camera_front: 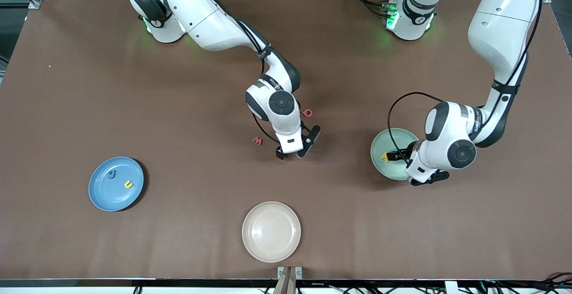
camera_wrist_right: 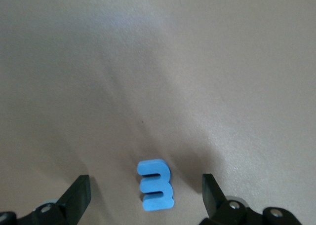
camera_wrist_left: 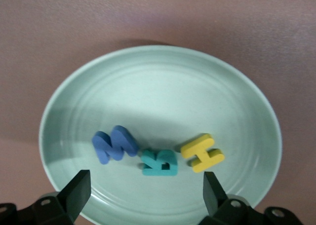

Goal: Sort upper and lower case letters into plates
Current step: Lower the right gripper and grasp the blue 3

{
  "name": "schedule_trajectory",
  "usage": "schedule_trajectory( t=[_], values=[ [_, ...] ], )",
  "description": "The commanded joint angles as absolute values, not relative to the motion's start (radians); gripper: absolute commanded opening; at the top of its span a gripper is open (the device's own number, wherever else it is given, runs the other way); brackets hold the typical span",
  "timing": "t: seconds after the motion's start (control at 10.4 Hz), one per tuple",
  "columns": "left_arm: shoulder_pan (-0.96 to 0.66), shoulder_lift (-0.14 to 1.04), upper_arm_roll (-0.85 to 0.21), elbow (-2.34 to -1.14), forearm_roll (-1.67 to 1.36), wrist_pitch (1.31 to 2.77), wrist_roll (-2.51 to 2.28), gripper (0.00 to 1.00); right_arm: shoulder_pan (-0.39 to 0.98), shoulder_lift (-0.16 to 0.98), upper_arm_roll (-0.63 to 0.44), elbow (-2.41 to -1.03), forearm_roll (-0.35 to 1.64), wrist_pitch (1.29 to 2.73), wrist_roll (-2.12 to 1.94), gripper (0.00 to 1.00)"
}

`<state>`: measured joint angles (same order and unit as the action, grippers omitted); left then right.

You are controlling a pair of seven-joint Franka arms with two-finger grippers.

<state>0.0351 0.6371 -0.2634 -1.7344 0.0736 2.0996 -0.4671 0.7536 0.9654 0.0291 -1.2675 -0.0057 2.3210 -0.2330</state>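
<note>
My right gripper's fingers are around the blue letter [camera_wrist_right: 157, 185] and closing now would catch the letter, so it is time for my right gripper to close on it.
The pale green plate [camera_front: 378, 163] lies toward the left arm's end of the table. My left gripper [camera_front: 402, 166] hangs open and empty just above it. The left wrist view shows this green plate [camera_wrist_left: 163, 96] holding a blue letter [camera_wrist_left: 114, 144], a teal letter [camera_wrist_left: 159, 164] and a yellow letter [camera_wrist_left: 202, 152], with the left gripper [camera_wrist_left: 145, 193] apart from all of them. Near mid-table my right gripper [camera_front: 292, 152] stands open; its wrist view has a blue letter [camera_wrist_right: 155, 184] on the table between the fingers of the right gripper [camera_wrist_right: 145, 188], untouched. The blue plate [camera_front: 105, 195] holds a blue letter [camera_front: 111, 175] and a yellow letter [camera_front: 128, 184].
Two red letters lie on the brown table by the right gripper: one [camera_front: 258, 140] beside it toward the right arm's end, one [camera_front: 307, 113] farther from the front camera. A cream-beige plate [camera_front: 271, 240] sits near the table's front edge, with nothing in it.
</note>
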Motion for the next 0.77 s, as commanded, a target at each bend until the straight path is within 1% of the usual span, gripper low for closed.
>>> schedule_trajectory(
  t=[0.0, 0.29, 0.48, 0.58, 0.67],
  values=[
    [-0.020, 0.635, -0.282, -1.764, 0.052, 2.170, -0.591, 1.00, 0.756, 0.989, 0.028, -1.224, -0.015, 2.303, -0.242, 1.00],
    [-0.106, 0.646, -0.282, -1.753, 0.052, 2.200, -0.756, 1.00, 0.756, 0.992, 0.026, -1.227, -0.028, 2.303, -0.244, 1.00],
    [-0.106, 0.647, -0.282, -1.755, 0.052, 2.203, -0.759, 1.00, 0.755, 0.992, 0.026, -1.229, -0.046, 2.303, -0.244, 1.00],
    [-0.106, 0.647, -0.282, -1.755, 0.052, 2.203, -0.759, 1.00, 0.755, 0.992, 0.026, -1.229, -0.046, 2.299, -0.244, 0.24],
    [-0.106, 0.647, -0.282, -1.755, 0.052, 2.203, -0.761, 1.00, 0.756, 0.989, 0.026, -1.227, -0.046, 2.286, -0.244, 0.00]
  ],
)
